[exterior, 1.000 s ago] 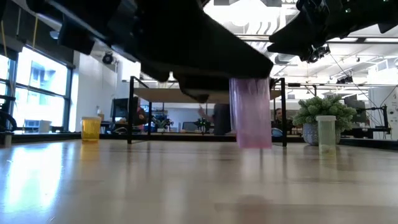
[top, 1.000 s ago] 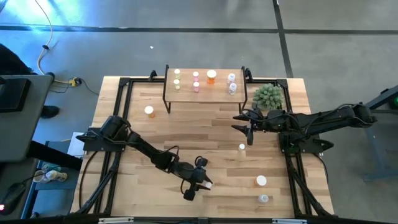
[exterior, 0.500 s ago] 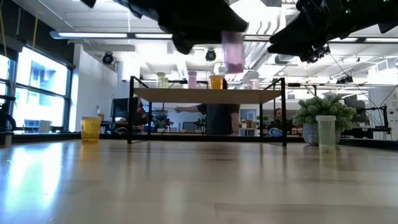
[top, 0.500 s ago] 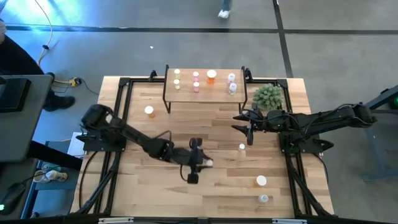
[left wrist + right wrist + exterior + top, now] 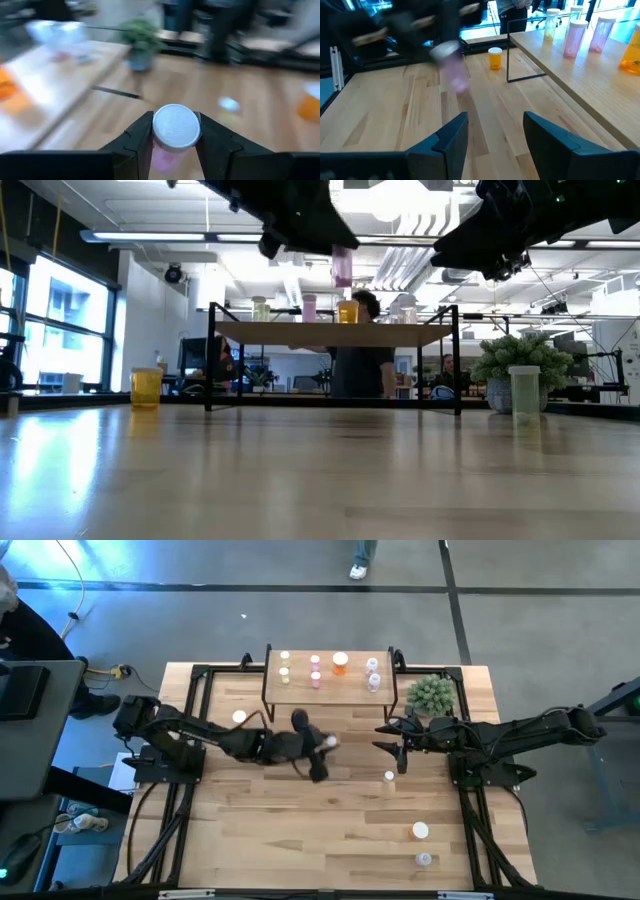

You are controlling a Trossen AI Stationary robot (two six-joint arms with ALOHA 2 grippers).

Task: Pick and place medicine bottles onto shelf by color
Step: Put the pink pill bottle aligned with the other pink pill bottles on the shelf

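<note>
I should keep the pink bottle in my left gripper until I have moved it about 17 cm across, over the shelf board next to the other pink bottles. The bottle still hangs short of the board, so it would fall if I opened now.
My left gripper (image 5: pixel 318 747) is in the air over the table's middle, in front of the shelf (image 5: pixel 330 687), shut on a pink medicine bottle (image 5: pixel 328 742) with a white cap. In the low view the bottle (image 5: pixel 342 268) hangs above shelf height. The shelf board (image 5: pixel 335 332) carries yellowish, pink, orange and pale bottles standing on their bases. My right gripper (image 5: pixel 386 738) waits open and empty right of the middle, near a small clear bottle (image 5: pixel 389 777) that stands on the table. My left gripper pinches the pink bottle between its two fingers (image 5: pixel 142 137), which sit on opposite sides of the bottle at its white cap (image 5: pixel 176 126). The pink body (image 5: pixel 342 270) hangs upright below the fingers, lifted clear of the table and higher than the shelf board.
A yellow-orange bottle (image 5: pixel 240 718) stands at the table's far left, and an orange one (image 5: pixel 420 831) and a clear one (image 5: pixel 424 860) near the front right. A potted plant (image 5: pixel 432 695) stands right of the shelf. A person stands behind the table (image 5: pixel 362 360).
My left gripper has carried the pink bottle from near the table's near edge toward the far edge and the shelf, rising as it went. The bottle has gone from just above the tabletop to above shelf height, still upright in the hold.
</note>
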